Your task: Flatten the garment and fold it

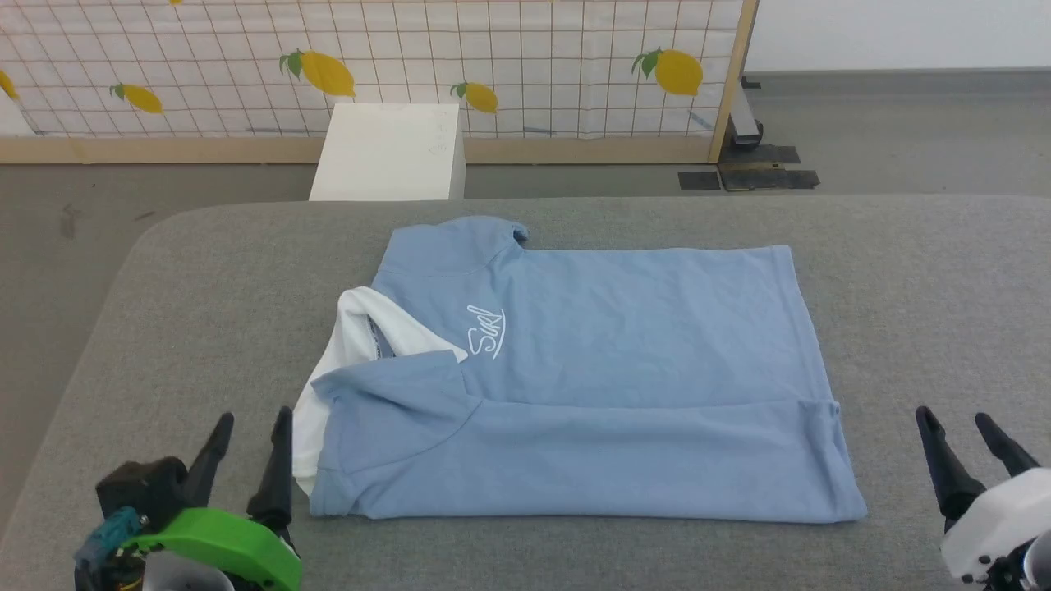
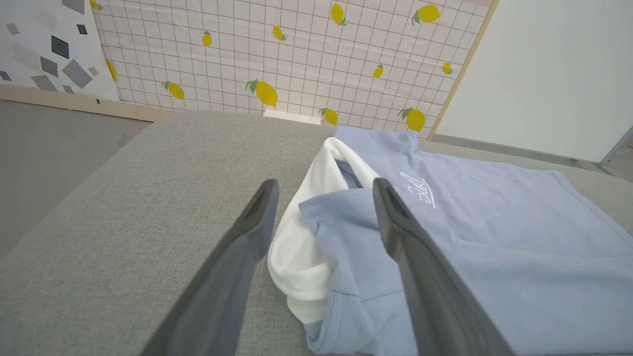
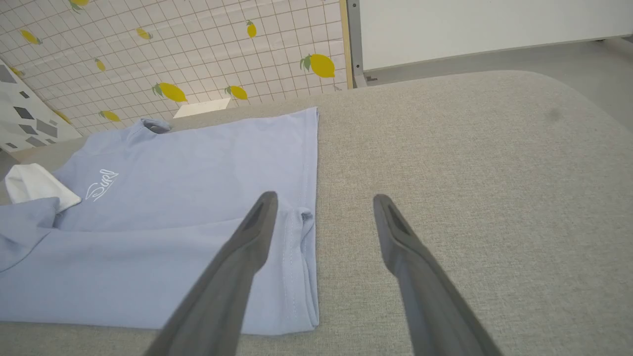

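My left gripper will next grab the shirt by its folded shoulder corner [image 1: 332, 496], where the cloth bunches up. The shirt's body [image 1: 640, 330] lies flat.
The garment [image 1: 624, 353], a light blue polo shirt with a white collar and a white script logo, lies flat on the grey padded table [image 1: 928, 312], collar to the left. Its near long edge is folded over onto the body. My left gripper [image 1: 252, 428] stands open at the lower left, just beside the white collar, holding nothing. The left wrist view shows the garment [image 2: 494, 237] and its collar ahead of my open left gripper [image 2: 324, 190]. My right gripper [image 1: 955, 425] is open at the lower right, apart from the hem. In the right wrist view the garment [image 3: 198, 198] lies left of the open right gripper [image 3: 324, 202].
A white box [image 1: 387, 152] stands on the floor behind the table. Behind it a lemon-patterned grid screen [image 1: 493, 57] with a wooden frame closes off the back. Bare grey table surface lies on both sides of the shirt.
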Robot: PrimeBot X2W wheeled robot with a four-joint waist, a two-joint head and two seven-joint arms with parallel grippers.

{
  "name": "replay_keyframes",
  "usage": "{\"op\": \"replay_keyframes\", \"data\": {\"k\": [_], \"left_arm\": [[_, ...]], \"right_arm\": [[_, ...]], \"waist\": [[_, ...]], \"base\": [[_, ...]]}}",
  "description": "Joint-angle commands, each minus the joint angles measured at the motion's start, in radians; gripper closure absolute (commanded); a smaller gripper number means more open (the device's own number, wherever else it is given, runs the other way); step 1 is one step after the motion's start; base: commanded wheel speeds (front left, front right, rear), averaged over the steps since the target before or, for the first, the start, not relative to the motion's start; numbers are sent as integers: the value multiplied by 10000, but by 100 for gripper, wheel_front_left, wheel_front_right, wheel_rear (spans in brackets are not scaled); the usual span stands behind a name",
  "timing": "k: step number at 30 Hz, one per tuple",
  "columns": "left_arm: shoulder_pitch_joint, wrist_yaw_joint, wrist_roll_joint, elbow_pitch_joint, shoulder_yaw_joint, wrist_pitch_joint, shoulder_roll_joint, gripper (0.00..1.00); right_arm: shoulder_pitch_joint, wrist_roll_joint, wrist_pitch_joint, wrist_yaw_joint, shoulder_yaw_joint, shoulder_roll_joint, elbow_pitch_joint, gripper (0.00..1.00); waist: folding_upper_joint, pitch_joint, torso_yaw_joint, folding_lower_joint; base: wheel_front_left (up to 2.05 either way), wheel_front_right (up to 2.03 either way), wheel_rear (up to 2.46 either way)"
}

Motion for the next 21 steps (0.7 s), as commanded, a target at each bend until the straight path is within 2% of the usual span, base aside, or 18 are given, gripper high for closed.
{"op": "replay_keyframes", "data": {"k": [1,11,14,16,21], "left_arm": [[180,-93,183,-17,55,-84,-104,0],[574,-80,401,63,231,153,-374,0],[306,-95,138,88,-70,1456,-224,0],[-4,-12,-92,147,-343,2848,-21,0],[-1212,482,-454,98,-841,6135,502,0]], "right_arm": [[168,118,-191,-15,38,0,88,0],[492,291,-433,-15,219,18,467,0],[442,296,-414,-15,192,26,474,0],[386,259,-392,-15,184,20,461,0],[172,152,-324,-15,231,90,358,0]], "waist": [[41,-55,39,0],[41,-73,39,0],[41,59,58,0],[41,162,75,0],[41,558,64,0]], "base": [[0,0,0],[0,0,0],[0,0,0],[0,0,0],[0,0,0]]}}
